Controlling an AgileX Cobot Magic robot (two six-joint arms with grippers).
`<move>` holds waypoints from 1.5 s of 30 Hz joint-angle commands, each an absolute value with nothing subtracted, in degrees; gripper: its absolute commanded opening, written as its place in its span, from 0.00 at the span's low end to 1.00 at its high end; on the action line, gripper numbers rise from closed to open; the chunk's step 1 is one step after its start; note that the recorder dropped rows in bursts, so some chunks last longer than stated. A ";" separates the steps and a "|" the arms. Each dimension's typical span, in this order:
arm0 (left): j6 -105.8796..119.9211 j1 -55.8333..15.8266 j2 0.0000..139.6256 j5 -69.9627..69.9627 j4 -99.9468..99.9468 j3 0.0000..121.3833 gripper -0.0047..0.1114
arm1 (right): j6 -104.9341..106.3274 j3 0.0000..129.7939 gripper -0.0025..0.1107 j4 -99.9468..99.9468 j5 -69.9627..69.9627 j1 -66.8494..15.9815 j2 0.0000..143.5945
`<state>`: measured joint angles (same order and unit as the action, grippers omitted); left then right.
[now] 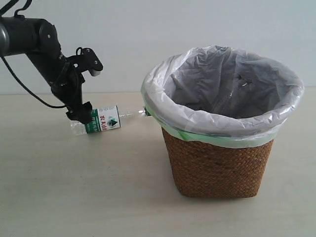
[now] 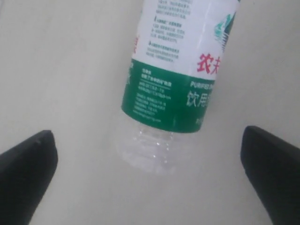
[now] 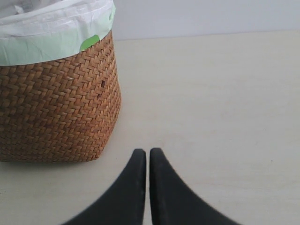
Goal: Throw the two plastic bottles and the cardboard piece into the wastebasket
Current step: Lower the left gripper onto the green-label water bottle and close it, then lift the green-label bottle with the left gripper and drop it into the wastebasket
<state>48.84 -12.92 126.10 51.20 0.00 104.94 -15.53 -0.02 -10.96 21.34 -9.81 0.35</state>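
My left gripper grabs the bottle by its green-and-white labelled body (image 1: 102,119) next, to throw it into the wastebasket (image 1: 217,163).
The smaller clear bottle (image 1: 103,120) with the green-and-white label lies on its side on the table, left of the wastebasket (image 1: 217,163), neck towards it. My left gripper (image 1: 79,116) hangs over the bottle's base end, open. In the left wrist view the bottle (image 2: 183,61) reaches in between the wide-apart fingers (image 2: 28,168), and neither touches it. My right gripper (image 3: 148,152) is shut on nothing, low over the table beside the wicker wastebasket (image 3: 56,103). The larger bottle and the cardboard piece are out of view.
The beige table (image 1: 74,187) runs back to a pale wall. The grey-white bag (image 1: 222,79) with a green edge folds over the basket's rim. My right arm does not show in the exterior view.
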 commanded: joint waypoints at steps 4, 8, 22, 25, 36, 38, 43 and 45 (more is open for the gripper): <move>51.18 -13.99 131.49 51.93 1.03 111.11 0.94 | -15.50 0.00 0.02 -11.05 21.23 -9.72 0.00; 55.05 -13.99 133.78 52.20 1.03 112.35 0.94 | -15.50 0.00 0.02 -11.05 21.23 -9.72 0.00; 60.04 -14.01 137.86 48.30 1.41 112.35 0.63 | -15.50 0.00 0.02 -11.05 21.23 -9.72 0.00; 60.04 -14.01 138.83 48.07 1.54 112.35 0.63 | -15.50 0.00 0.02 -11.05 21.23 -9.72 0.00; 45.79 -13.86 137.29 48.60 -0.64 113.31 0.07 | -15.50 0.00 0.02 -11.05 21.23 -9.72 0.00; 45.33 -13.49 135.39 49.45 0.00 113.31 0.08 | -15.50 0.00 0.02 -11.05 21.23 -9.72 0.00; 43.31 -9.78 128.64 50.16 13.23 113.18 0.07 | -15.50 0.00 0.02 -11.05 21.23 -9.72 0.00; 46.08 -6.41 124.48 52.71 23.92 111.71 0.07 | -15.50 0.00 0.02 -11.05 21.23 -9.72 0.00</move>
